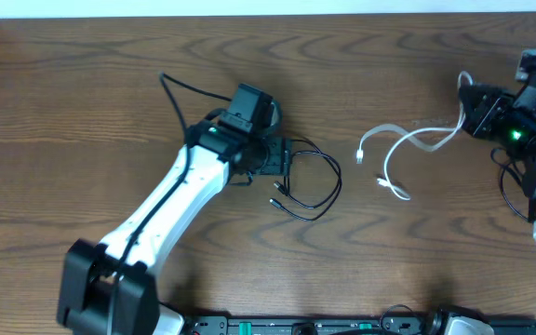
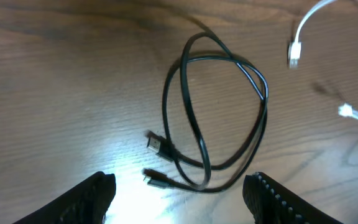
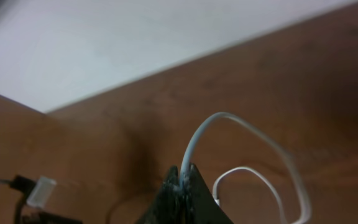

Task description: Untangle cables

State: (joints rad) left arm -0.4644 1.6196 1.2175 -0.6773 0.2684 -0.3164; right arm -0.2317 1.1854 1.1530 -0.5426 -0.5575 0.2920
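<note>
My left gripper grabs the black cable at the loop's near edge next, beside the cable's plug ends. This leaves a part of the cable free for my right gripper to untangle.
A black cable lies in a loose double loop on the wooden table, and both its plug ends rest near the left gripper. My left gripper hovers over the loop's left edge, open, with the black cable on the table below its fingers. To the right lies the white cable, apart from the black one, its plug showing in the left wrist view. My right gripper is shut on the white cable and holds one stretch of it up at the far right.
The table's back edge meets a white wall just behind the right gripper. The thick black wire of the left arm runs along the arm and loops up above it. The arm bases stand along the front edge.
</note>
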